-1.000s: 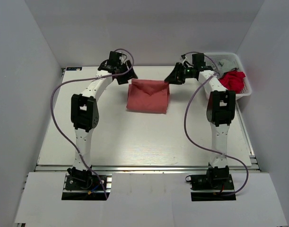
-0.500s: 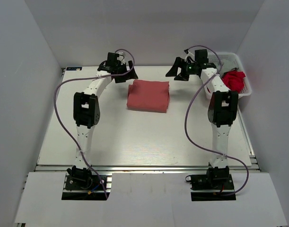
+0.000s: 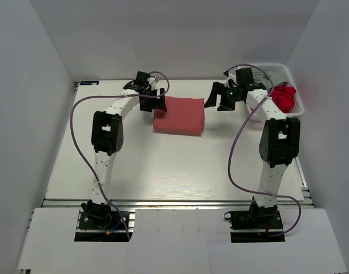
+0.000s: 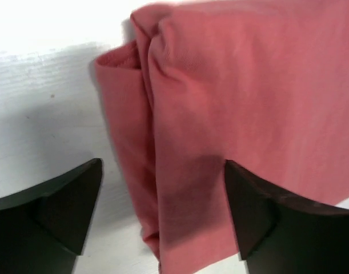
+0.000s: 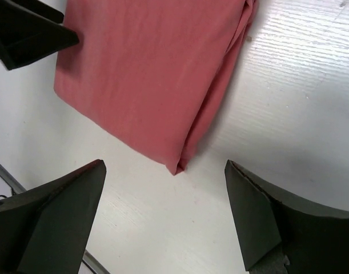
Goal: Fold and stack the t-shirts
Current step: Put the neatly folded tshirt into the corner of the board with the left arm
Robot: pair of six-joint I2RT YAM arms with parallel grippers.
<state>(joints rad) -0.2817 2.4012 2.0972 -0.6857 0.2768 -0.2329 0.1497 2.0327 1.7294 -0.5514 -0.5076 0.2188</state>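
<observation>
The shirt should trail flat and stay folded for stacking, so my left gripper should next grab the folded side edge of the salmon-red t-shirt.
The salmon-red t-shirt (image 3: 179,115) lies folded into a rectangle at the back middle of the table. My left gripper (image 3: 157,103) is open right at its left far corner; in the left wrist view the folded edge (image 4: 157,188) lies between the two fingers. My right gripper (image 3: 217,98) is open and empty above the table just right of the shirt's far right corner (image 5: 180,165). The brighter red t-shirt (image 3: 281,97) lies bunched in the white basket (image 3: 277,69). The grey shirt is largely hidden behind the right arm.
The white mesh basket stands at the back right corner against the wall. White walls close in the table on the left, back and right. Purple cables loop from both arms.
The right gripper has moved outward, and the left one has come down toward the folded salmon shirt. The left one now straddles its left edge. The shirt's top flap, open a second ago, lies flat.
</observation>
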